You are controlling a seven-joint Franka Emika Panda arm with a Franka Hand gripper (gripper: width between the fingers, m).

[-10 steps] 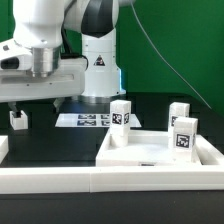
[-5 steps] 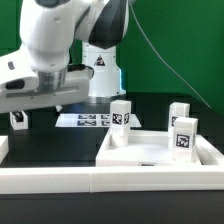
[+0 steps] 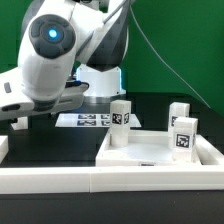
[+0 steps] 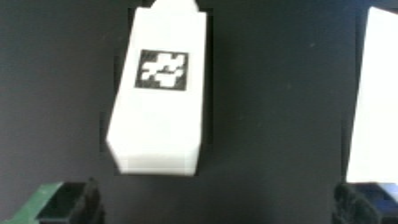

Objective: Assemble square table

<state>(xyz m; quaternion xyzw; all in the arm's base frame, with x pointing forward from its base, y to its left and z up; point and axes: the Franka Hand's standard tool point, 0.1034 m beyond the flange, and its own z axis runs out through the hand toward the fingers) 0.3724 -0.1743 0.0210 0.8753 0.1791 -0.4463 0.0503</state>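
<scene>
My fingers are still short of the white leg's near end (image 4: 157,158) and closing now would miss, so my gripper moves toward the leg, before it closes.
The white square tabletop (image 3: 150,152) lies tray-like at the exterior view's right. Three white tagged legs stand upright at it: one at its far left corner (image 3: 121,114), two at its right (image 3: 179,111) (image 3: 184,136). A fourth white leg (image 4: 162,90) lies flat on the black table, tag up, in the wrist view. My gripper (image 4: 217,205) hovers open just off one end of that leg, with its fingertips (image 4: 71,200) far apart and nothing between them. In the exterior view the gripper (image 3: 18,121) hangs low at the far left.
The low white border wall (image 3: 90,184) runs along the front, with a white block (image 3: 3,146) at its left end. The marker board (image 3: 88,120) lies behind, by the robot's base (image 3: 100,72). A white surface (image 4: 377,100) shows at the wrist view's edge.
The arm's wrist and upper links have swung and tilted over the left of the table. The gripper has moved down at the left and stayed open. The tabletop and standing legs have not moved.
</scene>
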